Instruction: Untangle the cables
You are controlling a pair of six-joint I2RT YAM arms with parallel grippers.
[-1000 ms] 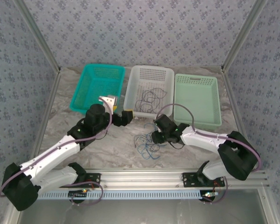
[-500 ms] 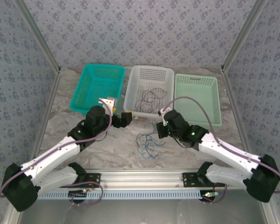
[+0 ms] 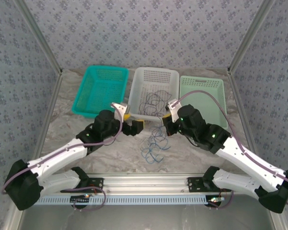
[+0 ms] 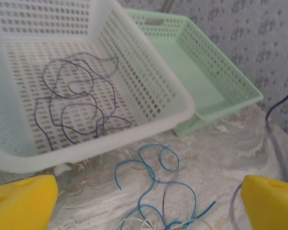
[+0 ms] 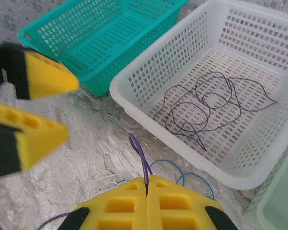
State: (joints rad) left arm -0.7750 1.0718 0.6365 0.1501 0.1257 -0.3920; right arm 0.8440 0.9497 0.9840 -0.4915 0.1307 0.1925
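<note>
The left gripper grabs the purple cable's loop past my right gripper's fingers next, to draw the cable from the tangle with both grippers.
A loose tangle of cables (image 3: 153, 146), blue, pale and purple, lies on the marble table in front of the white basket (image 3: 168, 76). My right gripper (image 5: 147, 181) is shut on a purple cable (image 5: 140, 149), whose loop sticks out past its yellow fingertips. Blue cable loops (image 5: 182, 168) and whitish cables (image 5: 93, 184) lie under it. From above, the right gripper (image 3: 166, 123) hangs over the tangle's far right edge. My left gripper (image 4: 146, 211) stands open with nothing in it, raised over bare table (image 4: 153, 178); seen from above, this gripper (image 3: 135, 125) is left of the tangle.
Dark purple cables (image 4: 76, 103) lie in the white basket (image 4: 148, 103). A teal basket (image 3: 100, 88) stands to its left and a pale green basket (image 3: 203, 100) to its right. The left gripper's yellow fingers (image 5: 38, 136) are left of the right gripper.
The right gripper shut on the purple cable in the tangle and rose with it toward the white basket. The left gripper moved right, nearer the tangle.
</note>
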